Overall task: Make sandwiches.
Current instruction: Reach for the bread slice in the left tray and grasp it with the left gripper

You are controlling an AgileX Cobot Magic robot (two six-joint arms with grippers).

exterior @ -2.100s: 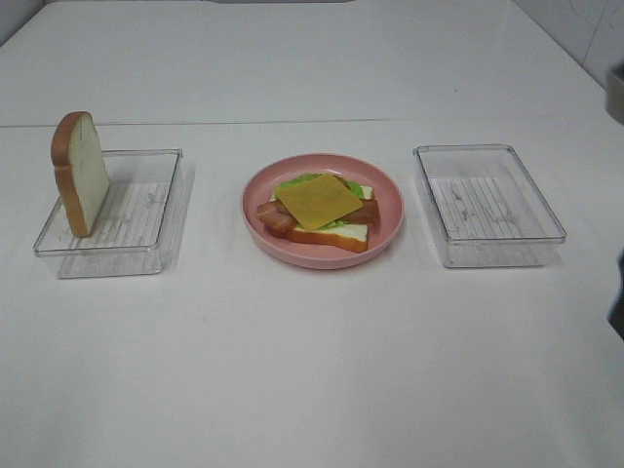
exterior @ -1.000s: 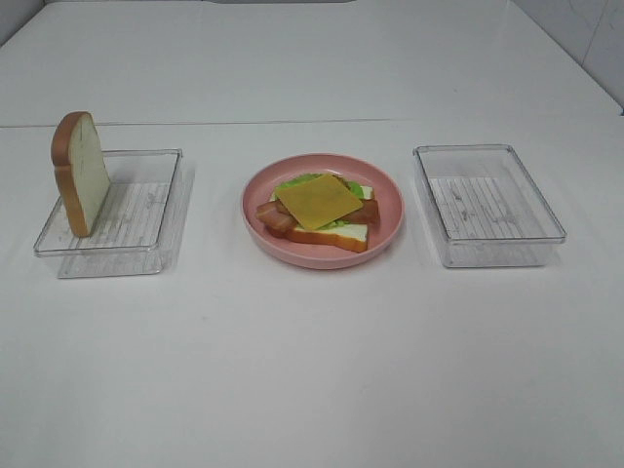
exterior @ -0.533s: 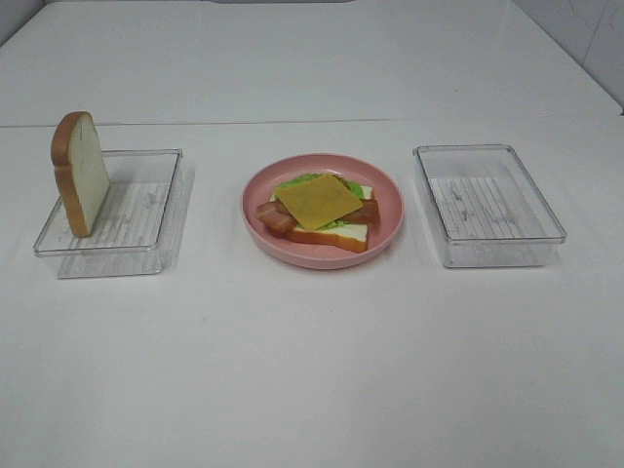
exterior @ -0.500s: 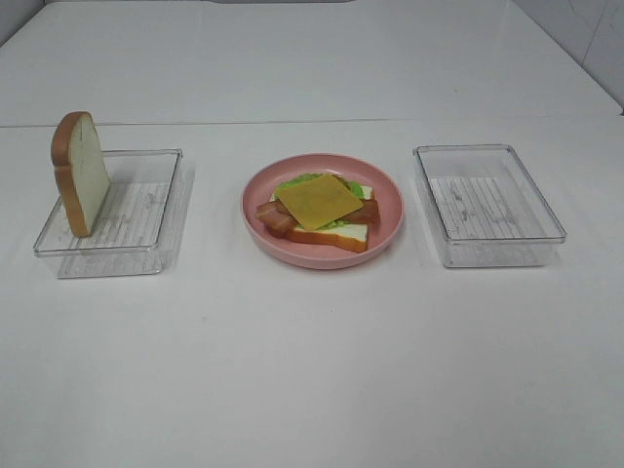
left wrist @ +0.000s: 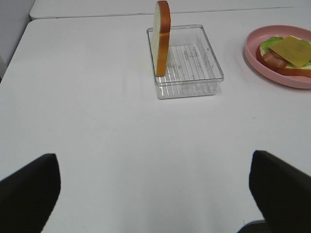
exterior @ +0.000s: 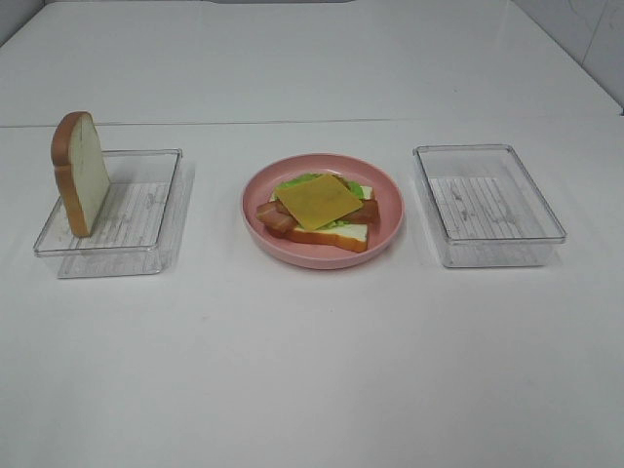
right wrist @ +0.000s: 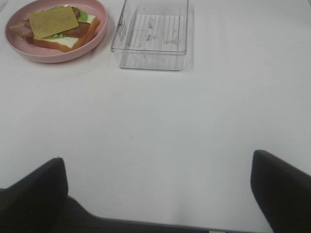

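Note:
The bread slice will top the open sandwich (exterior: 320, 213) on the pink plate, so next my left gripper will grab the slice by its crust edge (exterior: 64, 138).
On the pink plate (exterior: 388, 200) in the middle of the table lies an open sandwich (exterior: 320, 213): a bread slice, green lettuce, bacon strips and a yellow cheese square (exterior: 318, 201) on top. It also shows as the sandwich (left wrist: 287, 56) in the left wrist view and the sandwich (right wrist: 56, 26) in the right wrist view. A second bread slice (exterior: 80, 174) stands upright against the left wall of the left clear tray (exterior: 146, 210). My left gripper (left wrist: 154, 189) and right gripper (right wrist: 158, 187) are open, pulled back near the table's front, holding nothing. Neither arm appears in the high view.
An empty clear tray (exterior: 487, 205) stands to the right of the plate. The white table (exterior: 312, 370) stretches bare between the trays and the front edge. A seam runs across the table behind the trays.
About two seconds ago a dark part of the right arm showed at the right edge of the high view; it has withdrawn out of sight. Food and trays have not moved.

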